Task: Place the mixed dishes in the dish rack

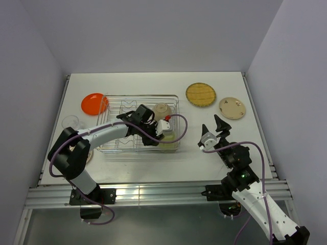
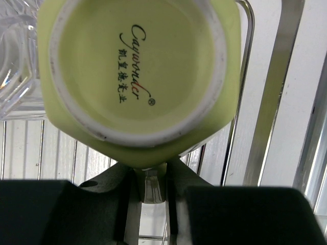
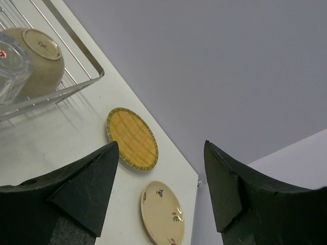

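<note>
The pale green mug is base-up inside the rack's end wire, beside the clear glass. My left gripper needs to open, as the mug would land there.
The silver wire dish rack stands mid-table. My left gripper reaches into its right end and is shut on the handle of the pale green mug, whose printed base faces the left wrist camera. In that view the fingers of the left gripper pinch the handle just above the rack's wires. A beige bowl lies upside down in the rack, with a clear glass beside it. My right gripper hovers open and empty right of the rack. The yellow woven plate and cream plate lie beyond it.
An orange plate lies at the rack's far left corner and a clear cup stands left of the rack. In the right wrist view the yellow plate and cream plate show between the fingers, near the table's right edge.
</note>
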{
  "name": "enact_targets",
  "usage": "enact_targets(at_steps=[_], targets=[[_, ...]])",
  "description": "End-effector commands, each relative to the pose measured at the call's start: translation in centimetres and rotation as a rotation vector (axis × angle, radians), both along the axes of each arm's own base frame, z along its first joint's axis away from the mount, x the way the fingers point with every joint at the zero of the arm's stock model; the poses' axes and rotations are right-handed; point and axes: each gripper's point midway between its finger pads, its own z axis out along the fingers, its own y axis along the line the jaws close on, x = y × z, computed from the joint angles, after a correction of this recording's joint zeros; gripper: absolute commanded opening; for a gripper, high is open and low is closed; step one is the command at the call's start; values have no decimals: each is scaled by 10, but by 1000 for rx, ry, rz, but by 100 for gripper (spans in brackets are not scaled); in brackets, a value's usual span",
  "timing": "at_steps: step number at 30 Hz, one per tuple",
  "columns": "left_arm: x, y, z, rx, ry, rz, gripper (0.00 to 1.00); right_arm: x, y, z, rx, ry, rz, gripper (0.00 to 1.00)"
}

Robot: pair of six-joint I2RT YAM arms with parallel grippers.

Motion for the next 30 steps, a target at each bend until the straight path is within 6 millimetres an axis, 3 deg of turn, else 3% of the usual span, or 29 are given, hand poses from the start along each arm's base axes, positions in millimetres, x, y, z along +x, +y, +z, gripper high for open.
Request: enact_targets(at_steps=[1,5,8,9,17,18,26,30], targets=[[22,-17,24,-93,-110,13,2,-1,-2,6,30,-18,-4,75],[16,-18,17,-82,-88,6,9,-1,-2,6,33,-20,-4,75],[13,-17,14,-81,-78,9,20,-1,-3,6,34,-21,-7,75],[13,-18,16,-90,-85,10,27,-1,-3,6,33,-20,-7,75],[14,-15,26,-101,-112,38,50,-2,-1,4,43,-4,0,75],[16,-15,29,-105,-123,43,58,-2,-1,4,45,2,1,75],[11,-2,45,-95,-154,83,64,-5,-1,3,50,26,10,75],[9,7,62,-106,-186,114,65,-11,9,-9,7,100,72,80]])
